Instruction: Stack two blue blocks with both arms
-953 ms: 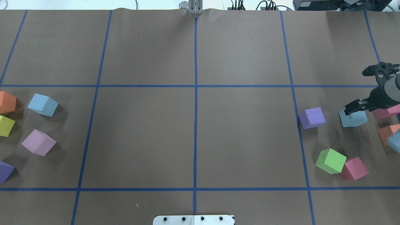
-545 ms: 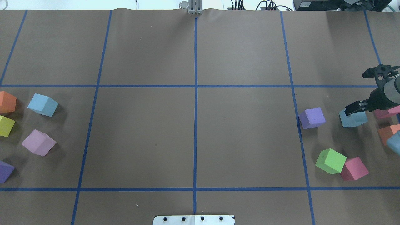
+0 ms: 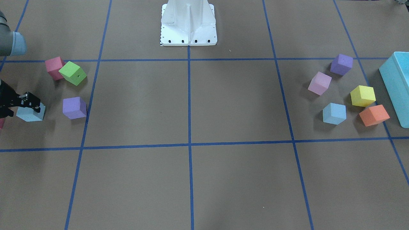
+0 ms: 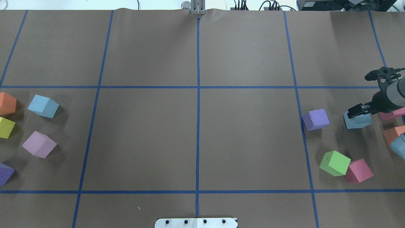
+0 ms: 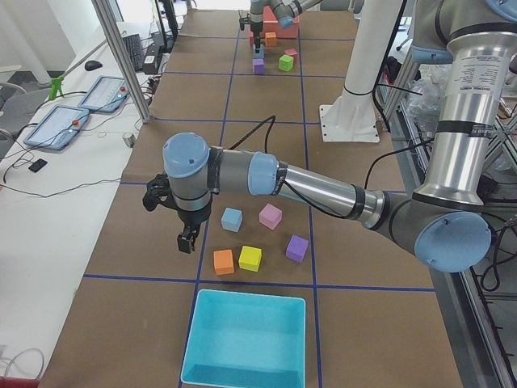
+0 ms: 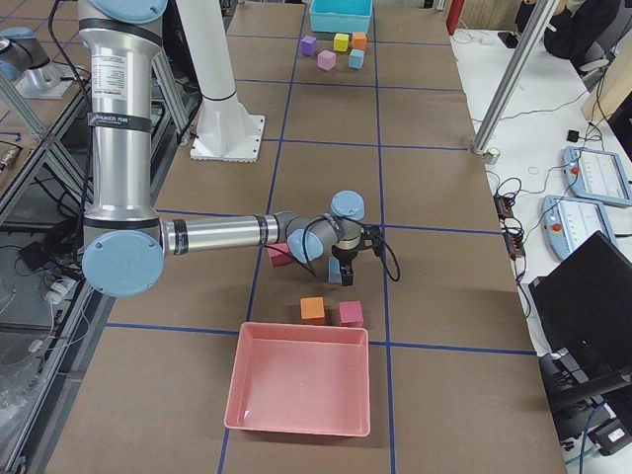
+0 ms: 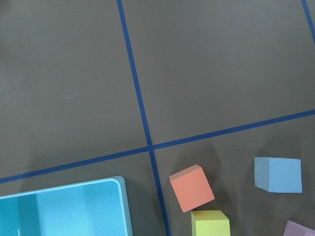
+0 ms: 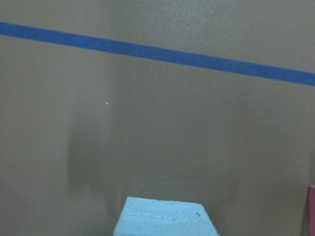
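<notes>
My right gripper grabs the pale blue block by its opposite sides next, to stack the two blue blocks.
One pale blue block [image 4: 359, 121] lies on the table at the right, also in the front view [image 3: 30, 114] and at the bottom of the right wrist view [image 8: 165, 219]. My right gripper [image 4: 359, 111] is low over this block with its jaws open astride the block's top [image 3: 29, 103]. The other blue block [image 4: 43, 106] lies at the far left, also in the front view [image 3: 334, 113] and the left wrist view [image 7: 278, 174]. My left gripper [image 5: 187, 241] hangs above the table beside that cluster. It shows only in the left side view, so I cannot tell whether it is open or shut.
Near the right block lie a purple cube [image 4: 315, 119], green cube [image 4: 334, 163], red cube [image 4: 358, 171], orange cube [image 4: 392, 134] and a pink tray [image 6: 301, 390]. By the left block lie orange [image 4: 7, 103], yellow [image 4: 6, 127] and lilac [image 4: 39, 144] cubes and a turquoise box [image 3: 396, 86].
My right gripper has sunk a little lower onto the right blue block. The block has not moved. Nothing else has changed.
</notes>
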Tool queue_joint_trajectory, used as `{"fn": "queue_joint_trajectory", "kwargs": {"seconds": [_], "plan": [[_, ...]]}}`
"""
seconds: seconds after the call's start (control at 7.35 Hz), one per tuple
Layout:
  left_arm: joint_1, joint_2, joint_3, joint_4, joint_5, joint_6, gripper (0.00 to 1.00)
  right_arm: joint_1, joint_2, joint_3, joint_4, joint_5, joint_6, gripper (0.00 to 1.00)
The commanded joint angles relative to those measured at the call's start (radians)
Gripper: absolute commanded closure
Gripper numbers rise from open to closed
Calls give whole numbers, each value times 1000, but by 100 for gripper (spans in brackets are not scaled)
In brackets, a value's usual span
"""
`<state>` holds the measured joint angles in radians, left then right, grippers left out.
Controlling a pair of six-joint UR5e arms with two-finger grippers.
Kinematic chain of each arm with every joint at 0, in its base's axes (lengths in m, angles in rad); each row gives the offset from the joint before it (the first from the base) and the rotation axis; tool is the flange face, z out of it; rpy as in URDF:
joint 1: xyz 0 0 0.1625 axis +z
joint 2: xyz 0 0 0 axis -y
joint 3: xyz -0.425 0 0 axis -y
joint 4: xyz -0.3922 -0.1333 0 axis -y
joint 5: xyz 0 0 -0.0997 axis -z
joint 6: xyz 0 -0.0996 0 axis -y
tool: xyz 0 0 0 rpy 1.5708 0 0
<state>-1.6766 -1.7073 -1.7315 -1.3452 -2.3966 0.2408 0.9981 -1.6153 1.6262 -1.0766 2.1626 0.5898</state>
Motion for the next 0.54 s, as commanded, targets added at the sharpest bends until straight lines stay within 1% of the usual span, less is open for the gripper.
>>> {"fn": "queue_joint_trajectory", "kwargs": {"seconds": [0.0,0.14,0.41], "plan": [[0,0,0,0,1,0,2,-10,0,1,23,-1,24,8],[0,0,0,0,-1,0,2,-35,0,0,58,-4,83,12],[0,0,1,0,1,0,2,-41,-1,-2,78,-7,93,20]]}}
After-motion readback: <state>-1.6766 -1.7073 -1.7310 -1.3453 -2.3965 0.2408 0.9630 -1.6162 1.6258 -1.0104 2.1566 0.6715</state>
